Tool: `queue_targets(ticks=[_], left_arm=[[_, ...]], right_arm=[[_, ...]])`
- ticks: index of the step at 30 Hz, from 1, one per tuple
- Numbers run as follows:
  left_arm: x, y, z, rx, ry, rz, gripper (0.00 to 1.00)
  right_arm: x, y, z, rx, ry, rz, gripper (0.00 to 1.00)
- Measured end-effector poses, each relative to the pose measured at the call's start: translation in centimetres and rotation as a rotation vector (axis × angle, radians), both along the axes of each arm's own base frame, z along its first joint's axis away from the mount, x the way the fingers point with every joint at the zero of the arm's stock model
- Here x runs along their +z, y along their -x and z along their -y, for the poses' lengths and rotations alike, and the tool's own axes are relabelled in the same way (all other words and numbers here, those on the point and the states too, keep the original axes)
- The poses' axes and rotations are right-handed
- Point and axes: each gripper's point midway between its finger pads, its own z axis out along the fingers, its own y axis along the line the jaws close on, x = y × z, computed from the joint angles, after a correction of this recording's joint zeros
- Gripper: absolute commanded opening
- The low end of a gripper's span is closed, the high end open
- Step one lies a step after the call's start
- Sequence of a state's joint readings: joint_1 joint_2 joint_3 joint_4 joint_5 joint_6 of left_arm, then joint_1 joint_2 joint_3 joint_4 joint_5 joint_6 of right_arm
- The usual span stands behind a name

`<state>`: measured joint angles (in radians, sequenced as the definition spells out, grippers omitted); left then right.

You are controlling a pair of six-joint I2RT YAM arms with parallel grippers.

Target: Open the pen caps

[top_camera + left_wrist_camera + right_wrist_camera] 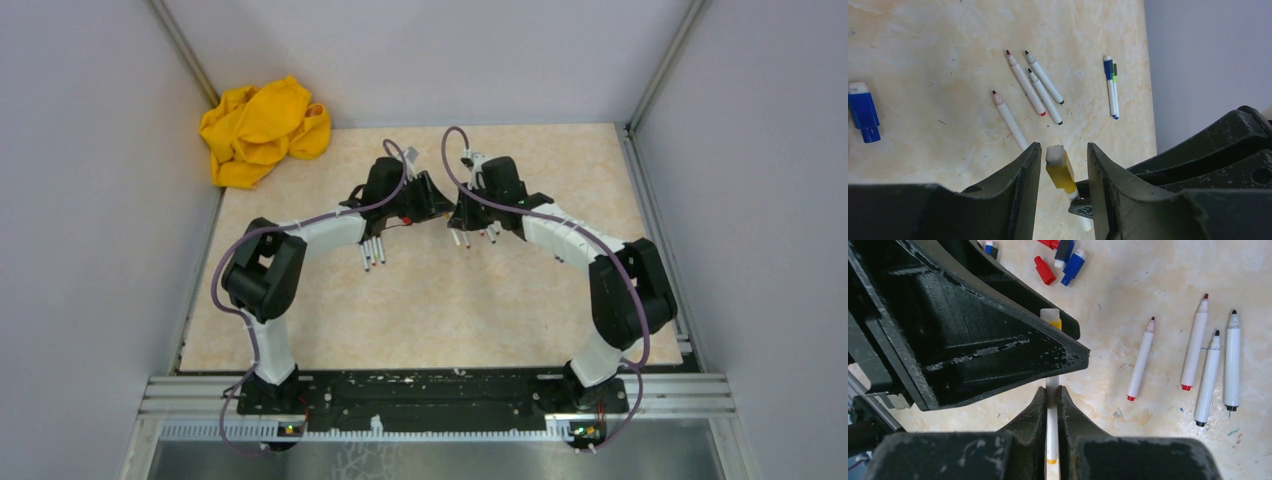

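I should close my left gripper now. Both fingers reach past the yellow cap (pixel 448 214) (pixel 1060 170) between them, so they would hold the cap.
My right gripper (pixel 1052 390) is shut on the white barrel of a pen (pixel 1052 425) with a yellow end, held above the table. The pen's yellow cap (pixel 1060 170) sits on its far end, between the fingers of my left gripper (pixel 1063 147). That gripper is open, with a gap on each side of the cap. In the top view both grippers (pixel 432 205) (pixel 462 215) meet tip to tip at mid-table. Several uncapped pens (pixel 1193 345) lie side by side on the table. Loose caps lie nearby, red (pixel 1044 270) and blue (pixel 1073 265).
Two capped pens (pixel 1111 87), blue and green, lie close to the grey wall. A blue cap (pixel 863 111) lies off to the left. A crumpled yellow cloth (pixel 262 128) fills the back left corner. Grey walls enclose the beige tabletop (pixel 430 320).
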<state>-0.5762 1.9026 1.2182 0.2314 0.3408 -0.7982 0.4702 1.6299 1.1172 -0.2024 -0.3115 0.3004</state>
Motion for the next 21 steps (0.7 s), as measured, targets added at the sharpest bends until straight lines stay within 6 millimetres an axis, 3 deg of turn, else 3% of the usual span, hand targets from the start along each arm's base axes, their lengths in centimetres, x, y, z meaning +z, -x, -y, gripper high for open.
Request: queue_targets(ticks=[4,10,16,19,21], left_arm=[[0.0,0.1,0.1,0.000,0.001,-0.002,0.42],[-0.1,0.1,0.2,0.012,-0.002,-0.010,0.29],[-0.8,0.0,-0.3,0.042,-0.025,-0.023,0.29],[-0.8,0.0,-0.4,0.048,-0.029,-0.027,0.19],[-0.6,0.0,-0.3,0.050,-0.020,-0.024,0.05]], right_arm=[[0.7,-0.2,-0.5,0.008,-0.008,0.014,0.00],[0.9,-0.4,-0.9,0.014,-0.008,0.017,0.00],[0.2,-0.3,-1.0,0.018,0.000,0.004,0.00],[0.1,-0.2,-1.1,0.020,0.002,0.002,0.00],[0.1,-0.1,-1.1,0.021,0.002,0.001,0.00]])
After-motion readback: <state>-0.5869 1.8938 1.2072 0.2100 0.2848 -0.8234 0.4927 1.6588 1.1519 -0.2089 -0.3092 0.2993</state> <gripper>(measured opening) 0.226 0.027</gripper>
